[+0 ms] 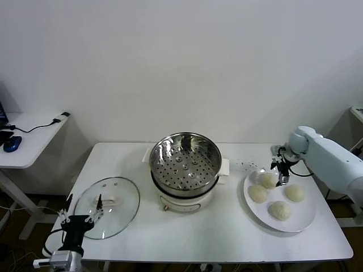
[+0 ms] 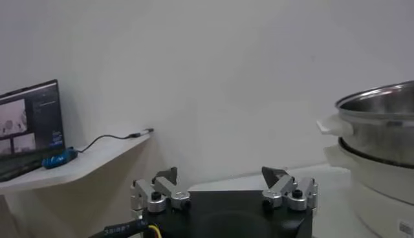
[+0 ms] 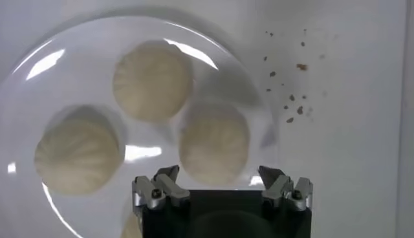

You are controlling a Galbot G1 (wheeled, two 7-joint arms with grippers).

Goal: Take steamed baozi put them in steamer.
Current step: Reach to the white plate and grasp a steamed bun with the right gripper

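Observation:
Next, my right gripper grabs a baozi by its rounded sides to fill the steamer (image 1: 185, 170).
The steamer (image 1: 185, 170), a shiny steel pot with a perforated tray, stands empty at the table's middle. Its side shows in the left wrist view (image 2: 381, 123). Four cream-white baozi lie on a white plate (image 1: 306, 218) at the right: (image 1: 267, 180), (image 1: 258, 194), (image 1: 294, 192), (image 1: 279, 210). My right gripper (image 1: 282, 175) hovers open just above the far bun. In the right wrist view the gripper (image 3: 220, 176) is open with a baozi (image 3: 213, 142) just ahead of its jaws, two more baozi (image 3: 152, 81) (image 3: 77, 155) beyond on the plate (image 3: 39, 58). My left gripper (image 1: 82, 218) (image 2: 220, 176) waits open at the near left.
A round glass lid (image 1: 122, 212) with a white handle lies on the table at the left, beside my left gripper. Dark crumbs (image 1: 245, 164) dot the table between steamer and plate. A side table (image 1: 28, 141) with a laptop (image 2: 29, 123) stands at the far left.

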